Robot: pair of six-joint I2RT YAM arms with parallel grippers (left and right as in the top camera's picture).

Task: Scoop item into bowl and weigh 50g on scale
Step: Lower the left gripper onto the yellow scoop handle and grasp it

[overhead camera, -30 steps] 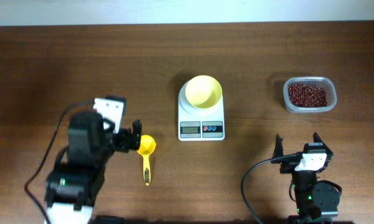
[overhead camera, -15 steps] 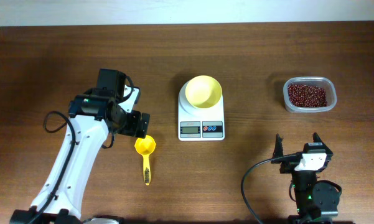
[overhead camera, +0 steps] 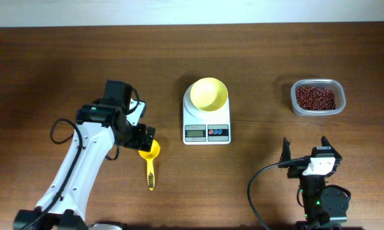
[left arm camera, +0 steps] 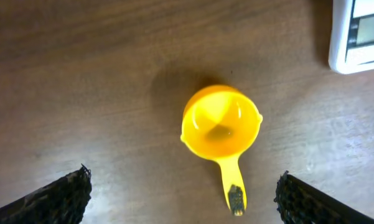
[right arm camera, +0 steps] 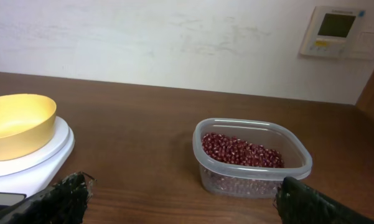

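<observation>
The yellow scoop's handle should stay free to hand over to my right gripper. My left gripper needs to grab the scoop by its cup's rim (overhead camera: 151, 150) (left arm camera: 221, 124) next.
The dark reddish-brown beans (overhead camera: 315, 97) fill a clear plastic tub (overhead camera: 336, 89) at the right; they also show in the right wrist view (right arm camera: 243, 151). The pale-yellow bowl (overhead camera: 208, 93) stands empty on the white scale (overhead camera: 206, 132), also seen in the right wrist view (right arm camera: 15, 121). A yellow handled scoop (overhead camera: 149, 158) lies empty on the table left of the scale. My left gripper (overhead camera: 144, 138) hovers open just above the scoop's cup (left arm camera: 220, 122), fingers either side. My right gripper (overhead camera: 305, 151) is open and empty at the front right, facing the tub.
The scale's edge shows at the top right of the left wrist view (left arm camera: 356, 34). A wall with a white control panel (right arm camera: 337, 31) stands behind the table. A cable loops beside the right arm's base (overhead camera: 254, 191).
My left arm has moved down. Its gripper has come lower over the scoop's cup. The right arm has not moved.
</observation>
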